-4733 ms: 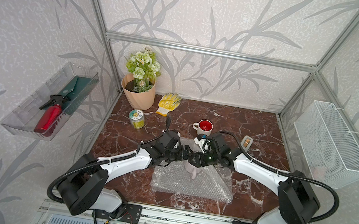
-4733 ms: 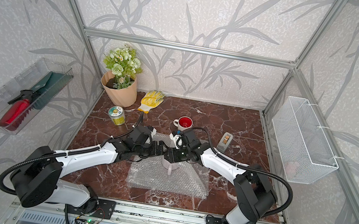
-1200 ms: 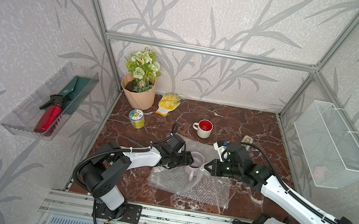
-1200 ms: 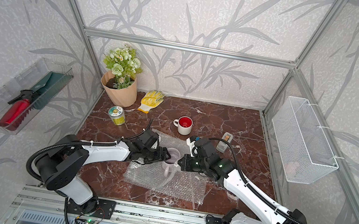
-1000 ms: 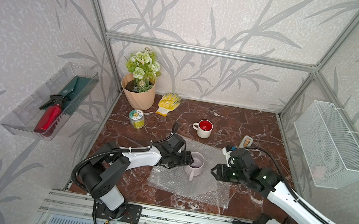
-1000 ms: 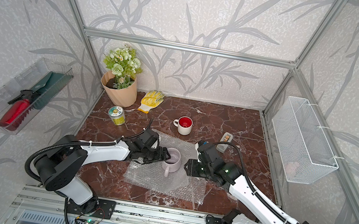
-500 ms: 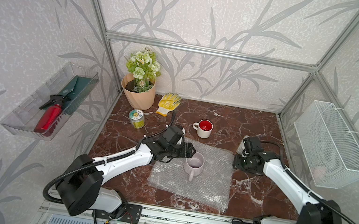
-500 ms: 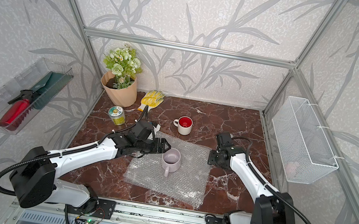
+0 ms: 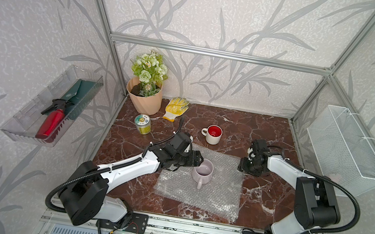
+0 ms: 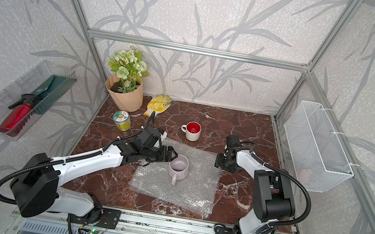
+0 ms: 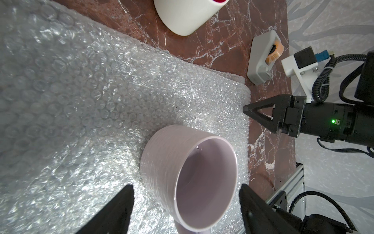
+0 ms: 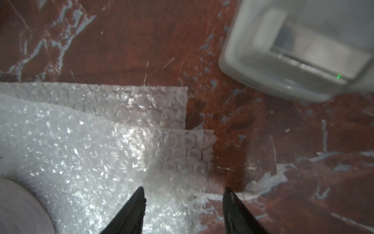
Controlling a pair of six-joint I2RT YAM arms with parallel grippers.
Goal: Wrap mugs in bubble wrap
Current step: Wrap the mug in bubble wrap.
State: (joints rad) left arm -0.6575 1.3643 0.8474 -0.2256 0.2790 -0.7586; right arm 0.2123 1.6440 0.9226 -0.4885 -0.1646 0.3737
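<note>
My right gripper grabs the top sheet's back corner near the tape dispenser next, to fold the sheet over the lilac mug [image 9: 202, 174].
A pale lilac mug [image 9: 202, 174] [image 10: 178, 169] stands upright on the bubble wrap [image 9: 214, 196] [image 10: 191, 193], handle toward the front. My left gripper [image 9: 197, 160] [image 10: 171, 155] [image 11: 185, 193] is open at the mug's back left, and its fingers straddle the rim [image 11: 204, 182] without touching. My right gripper [image 9: 242, 165] [image 10: 218, 163] [image 12: 183, 194] is open low over the sheet's back right corner [image 12: 182, 154], where a second sheet's corner [image 12: 141, 105] shows underneath. The white mug with the red inside [image 9: 213, 134] [image 10: 193, 131] stands behind the wrap.
A grey tape dispenser [image 11: 263, 58] [image 12: 293, 50] lies just behind the right gripper. A tin can [image 9: 142, 124], a flower pot [image 9: 144, 97] and a yellow glove [image 9: 176, 105] sit at the back left. A wire basket [image 9: 346, 149] hangs on the right wall and a clear tray [image 9: 54, 105] on the left wall.
The right gripper has left the mug and swung out to the sheet's back right corner. The left gripper has stayed open at the mug, which stands on the wrap.
</note>
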